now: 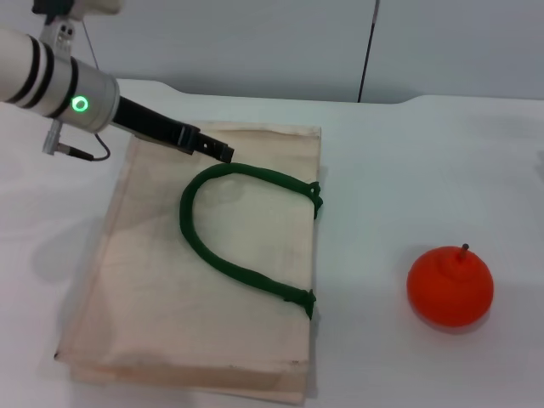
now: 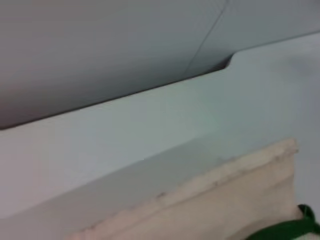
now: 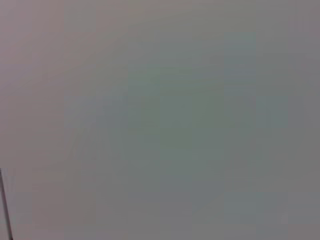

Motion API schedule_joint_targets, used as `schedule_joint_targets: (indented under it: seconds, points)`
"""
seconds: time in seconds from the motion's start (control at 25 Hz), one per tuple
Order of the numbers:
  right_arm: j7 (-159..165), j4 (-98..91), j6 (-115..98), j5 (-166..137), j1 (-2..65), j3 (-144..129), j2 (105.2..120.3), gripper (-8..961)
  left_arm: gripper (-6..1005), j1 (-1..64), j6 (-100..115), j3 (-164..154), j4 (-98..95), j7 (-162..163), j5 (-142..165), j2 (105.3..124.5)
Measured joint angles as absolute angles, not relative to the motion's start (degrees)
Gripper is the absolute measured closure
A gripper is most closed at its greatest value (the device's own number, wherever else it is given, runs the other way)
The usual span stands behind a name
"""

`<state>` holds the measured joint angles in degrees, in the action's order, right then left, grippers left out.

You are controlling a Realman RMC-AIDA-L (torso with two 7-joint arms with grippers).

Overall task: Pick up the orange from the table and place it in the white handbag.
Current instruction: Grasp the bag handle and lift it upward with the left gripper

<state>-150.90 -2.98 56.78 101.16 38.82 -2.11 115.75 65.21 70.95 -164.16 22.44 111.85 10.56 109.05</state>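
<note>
I should lower the fingers of my left gripper before I close on the loop. They are above the top of the green handle loop (image 1: 238,168) and would miss it if I closed now.
The orange (image 1: 450,287) sits on the white table at the right, stem up, well apart from the bag. The white handbag (image 1: 161,297) lies flat at the left centre, its green rope handle (image 1: 202,245) looped on top. My left gripper (image 1: 221,152) hovers over the bag's far part, its tip just above the top of the handle loop. The left wrist view shows the bag's far edge (image 2: 220,200) and a bit of green handle (image 2: 287,230). My right gripper is out of view; its wrist view shows only a blank grey surface.
The white table (image 1: 408,170) stretches between the bag and the orange. A grey wall (image 1: 255,42) stands behind the table's far edge, with thin dark seams (image 1: 367,51) between its panels.
</note>
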Motion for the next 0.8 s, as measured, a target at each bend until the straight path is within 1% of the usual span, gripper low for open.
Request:
schedule_joint_targets:
  seconds: [0.4,0.8]
  points:
    - [-150.8,-2.8,56.8,101.2,39.4,-2.1,115.83,61,201,64.8,65.3,-164.1,17.1,113.8,12.9,109.82]
    - [-150.7,-2.8,56.8,101.3,39.4,-2.1,115.84,62,209,64.3,63.0,-164.1,16.2,113.9,13.5,110.37]
